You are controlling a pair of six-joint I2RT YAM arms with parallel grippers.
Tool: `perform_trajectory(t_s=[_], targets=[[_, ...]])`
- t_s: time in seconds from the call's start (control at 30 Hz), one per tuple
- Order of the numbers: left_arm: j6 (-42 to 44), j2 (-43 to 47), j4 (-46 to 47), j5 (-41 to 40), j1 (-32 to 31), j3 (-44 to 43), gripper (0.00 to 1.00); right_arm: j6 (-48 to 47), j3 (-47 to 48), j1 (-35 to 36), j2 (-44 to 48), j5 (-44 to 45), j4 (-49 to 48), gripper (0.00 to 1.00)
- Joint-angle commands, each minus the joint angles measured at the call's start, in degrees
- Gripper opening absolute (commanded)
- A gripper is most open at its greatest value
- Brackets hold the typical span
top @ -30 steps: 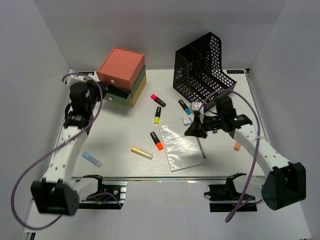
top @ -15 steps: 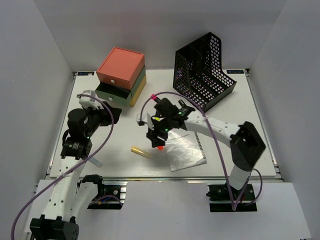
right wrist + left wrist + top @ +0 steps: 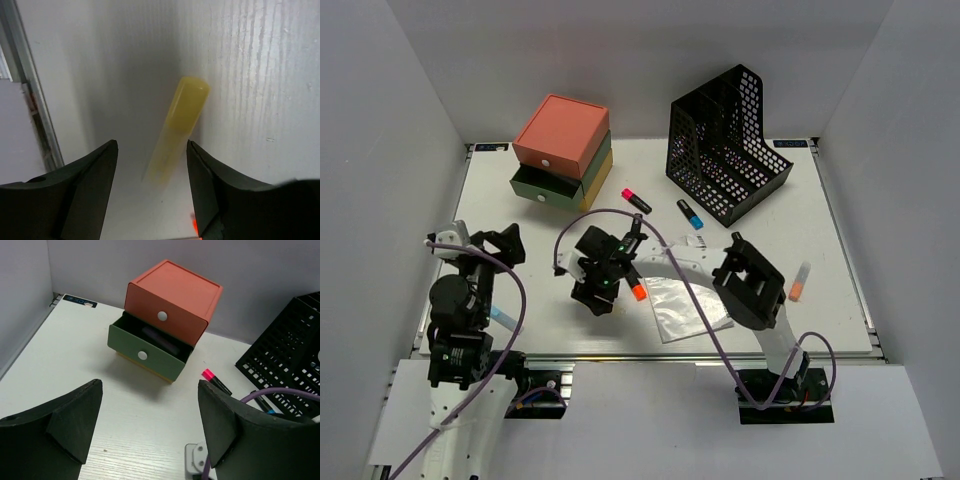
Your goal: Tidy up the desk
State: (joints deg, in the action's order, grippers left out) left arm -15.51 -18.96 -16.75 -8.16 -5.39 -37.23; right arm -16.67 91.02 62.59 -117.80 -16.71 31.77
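My right gripper comes down, before it closes on the yellow highlighter (image 3: 180, 125), since the highlighter lies slanted below the fingers in the right wrist view.
The white desk (image 3: 770, 240) holds scattered highlighters. My right gripper (image 3: 592, 298) reaches far left and hangs open just above a yellow highlighter (image 3: 180, 125), which lies between its spread jaws (image 3: 151, 150) untouched; the top view hides this pen under the gripper. An orange highlighter (image 3: 638, 292) lies just right of it. My left gripper (image 3: 498, 243) is open and holds nothing near the desk's left edge, facing the stacked drawer box (image 3: 172, 295). Its green middle drawer (image 3: 150, 347) stands pulled out with a dark purple thing inside.
A black mesh file holder (image 3: 730, 140) stands at the back right. Pink (image 3: 636, 200) and blue (image 3: 690, 213) highlighters lie mid-desk, a peach one (image 3: 800, 282) at the right, a light blue one (image 3: 500, 315) at the left. A spiral notebook (image 3: 685, 305) lies near the front rail (image 3: 30, 90).
The right arm swung from the desk's right side to the left and opened over the yellow highlighter. The left arm drew back from the drawer box and opened.
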Motion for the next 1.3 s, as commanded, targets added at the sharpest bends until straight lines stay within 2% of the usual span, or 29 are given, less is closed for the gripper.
perform_trajectory(t_s=[0.0, 0.3, 0.77, 0.9, 0.93, 1.0, 1.03, 1.1, 1.27], targets=[[0.39, -1.17, -1.53, -2.56, 0.29, 0.41, 0.86, 1.99, 2.93, 0.25, -1.99, 3.08, 0.93, 0.64], [0.57, -1.61, -1.35, -1.50, 0.29, 0.49, 0.87, 1.81, 4.43, 0.25, -4.98, 7.92, 0.58, 0.67], [0.57, -1.52, -1.44, -2.12, 0.29, 0.50, 0.86, 2.08, 1.26, 3.33, -6.48, 14.25, -1.80, 0.52], [0.57, -1.52, -1.44, -2.12, 0.29, 0.50, 0.86, 1.90, 1.44, 3.42, -7.00, 13.72, -1.54, 0.36], [0.57, -1.69, -1.35, -1.95, 0.29, 0.58, 0.87, 1.64, 1.44, 3.24, -6.92, 13.29, -1.36, 0.26], [0.57, -1.61, -1.35, -1.86, 0.29, 0.50, 0.87, 0.68, 1.79, 3.16, -6.66, 13.37, -0.31, 0.17], [0.57, -1.61, -1.44, -1.77, 0.29, 0.58, 0.87, 0.06, 2.31, 2.81, -5.79, 13.20, 0.13, 0.08], [0.57, -1.61, -1.53, -2.03, 0.29, 0.50, 0.87, -2.47, 3.28, 2.89, -4.47, 13.46, 1.44, 0.00], [0.57, -1.34, -1.53, -2.03, 0.29, 0.41, 0.86, -9.34, 11.53, 1.31, 1.25, 15.12, 4.52, 0.00]])
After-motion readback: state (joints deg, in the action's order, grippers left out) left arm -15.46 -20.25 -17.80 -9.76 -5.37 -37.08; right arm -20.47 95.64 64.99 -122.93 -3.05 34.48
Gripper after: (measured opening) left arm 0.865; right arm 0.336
